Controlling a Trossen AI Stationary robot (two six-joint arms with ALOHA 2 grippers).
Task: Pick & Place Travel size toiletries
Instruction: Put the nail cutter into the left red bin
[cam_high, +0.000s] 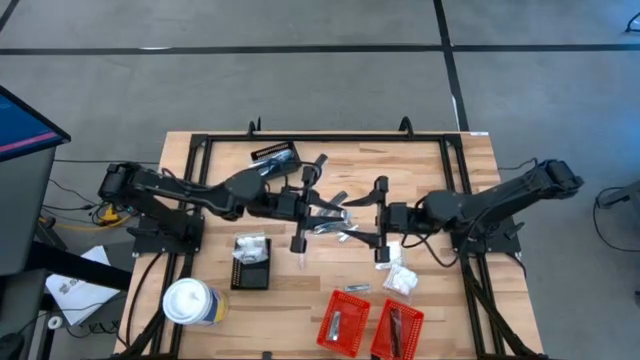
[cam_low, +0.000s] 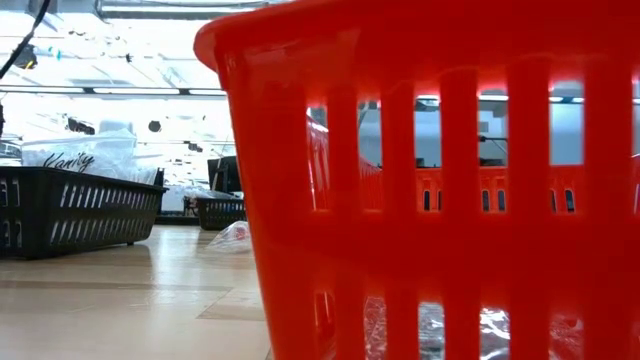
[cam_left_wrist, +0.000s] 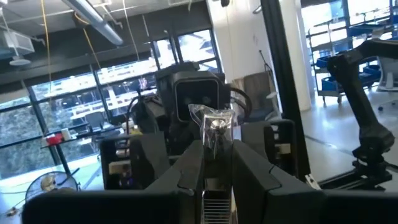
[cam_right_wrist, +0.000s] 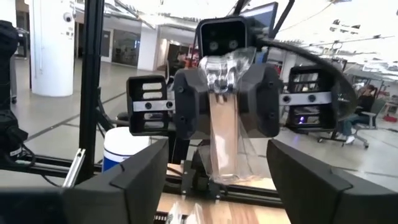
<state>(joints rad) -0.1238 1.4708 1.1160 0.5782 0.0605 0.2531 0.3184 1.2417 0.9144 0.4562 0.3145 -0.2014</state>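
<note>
My right gripper takes hold of the clear-wrapped nail clipper by its lever end next.
Over the middle of the table my two grippers face each other. My left gripper is shut on a clear-wrapped packet with a silvery item inside. My right gripper stands wide open. Its fingers are on either side of the packet and of the left gripper's tips, apart from both. More toiletries lie on the wood: a heap of white packets and loose pieces. The low view shows neither gripper. My left gripper pinches the packet's upper part between its two fingers, which come level from the table's left. A short end sticks up above the fingertips. The rest hangs upright below them, clear of the table.
Two red baskets stand at the near edge, one filling the low view. A black basket with white packets sits near left and another at the far side. A white tub stands at the near left.
</note>
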